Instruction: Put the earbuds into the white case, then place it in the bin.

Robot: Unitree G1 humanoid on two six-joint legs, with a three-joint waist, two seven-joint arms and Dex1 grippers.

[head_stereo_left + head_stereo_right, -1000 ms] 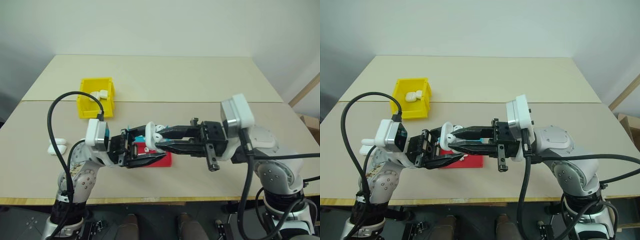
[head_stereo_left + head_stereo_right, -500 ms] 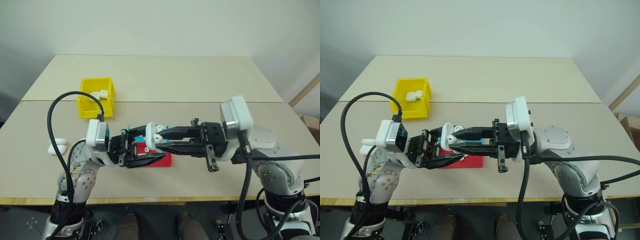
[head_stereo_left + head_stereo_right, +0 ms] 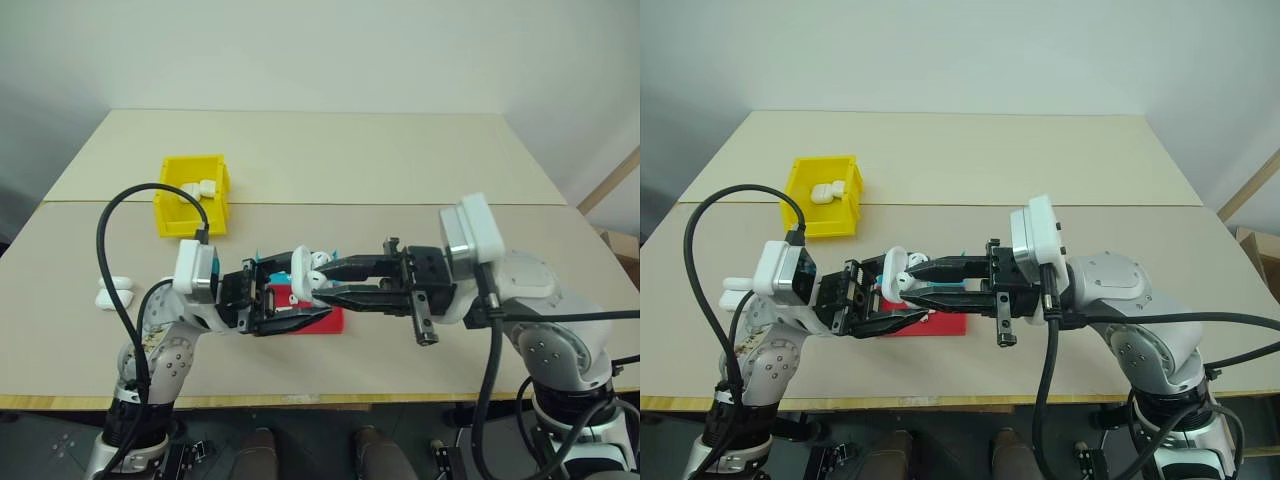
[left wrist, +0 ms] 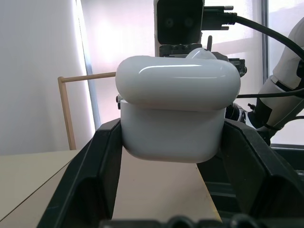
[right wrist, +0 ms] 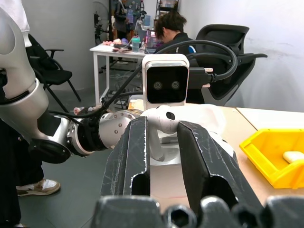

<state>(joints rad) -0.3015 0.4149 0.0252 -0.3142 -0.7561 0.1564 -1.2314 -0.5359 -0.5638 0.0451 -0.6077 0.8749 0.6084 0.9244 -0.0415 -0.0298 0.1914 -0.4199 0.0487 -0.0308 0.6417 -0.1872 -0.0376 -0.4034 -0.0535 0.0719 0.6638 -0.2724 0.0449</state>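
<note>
The earbud [image 5: 162, 119] has its stem within the opening of the white case [image 5: 168, 156] and would rest in the case, so it is now time for my right gripper to release the earbud.
My left gripper [image 3: 296, 292] is shut on the white case [image 4: 178, 114], held in the air above the red half of the flat tray [image 3: 328, 321]. The case's rounded lid overhangs its body. My right gripper [image 3: 318, 284] reaches in from the right and is shut on one small glossy white earbud [image 5: 162, 119], right at the case [image 3: 303, 270]. The two grippers meet tip to tip. The yellow bin [image 3: 188, 222] stands at the back left of the table, apart from both grippers, with two white cases [image 3: 201, 188] inside it.
Two more white cases [image 3: 112, 293] lie near the table's left edge. A seam runs across the table under the bin. In the right wrist view a person sits at a desk [image 5: 118, 50] with chairs beyond the table.
</note>
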